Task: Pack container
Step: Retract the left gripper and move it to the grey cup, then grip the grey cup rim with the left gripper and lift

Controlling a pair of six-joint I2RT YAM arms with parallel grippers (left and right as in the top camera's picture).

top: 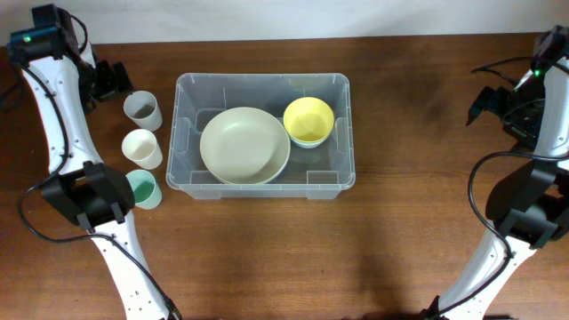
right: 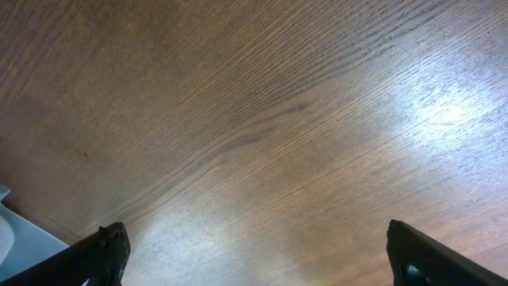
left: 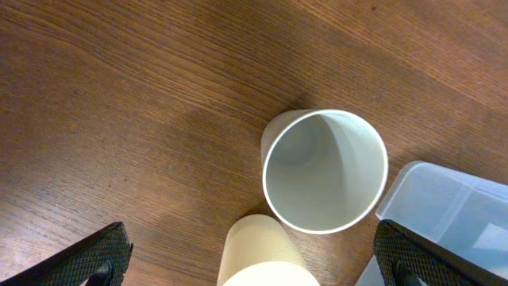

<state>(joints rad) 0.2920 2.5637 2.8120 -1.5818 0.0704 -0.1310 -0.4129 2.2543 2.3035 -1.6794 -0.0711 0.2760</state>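
The left gripper grabs the grey cup next, by its rim edge away from the container, and the cup's base stays free to stand inside.
The clear plastic container [top: 263, 133] sits at the table's middle, holding a large pale green bowl [top: 244, 145] and a yellow bowl [top: 308, 120]. To its left stand a grey cup [top: 142, 109], a cream cup [top: 142, 148] and a teal cup [top: 143, 188]. My left gripper [top: 114, 82] hangs open and empty above the table just left of the grey cup [left: 324, 170]; the cream cup [left: 258, 254] and a container corner [left: 444, 214] also show in the left wrist view. My right gripper [top: 491, 100] is open and empty over bare wood at the far right.
The wooden table [top: 409, 222] stretches around the container. A sliver of the container's edge [right: 20, 234] shows at the lower left of the right wrist view. Both arms reach in from the front edge.
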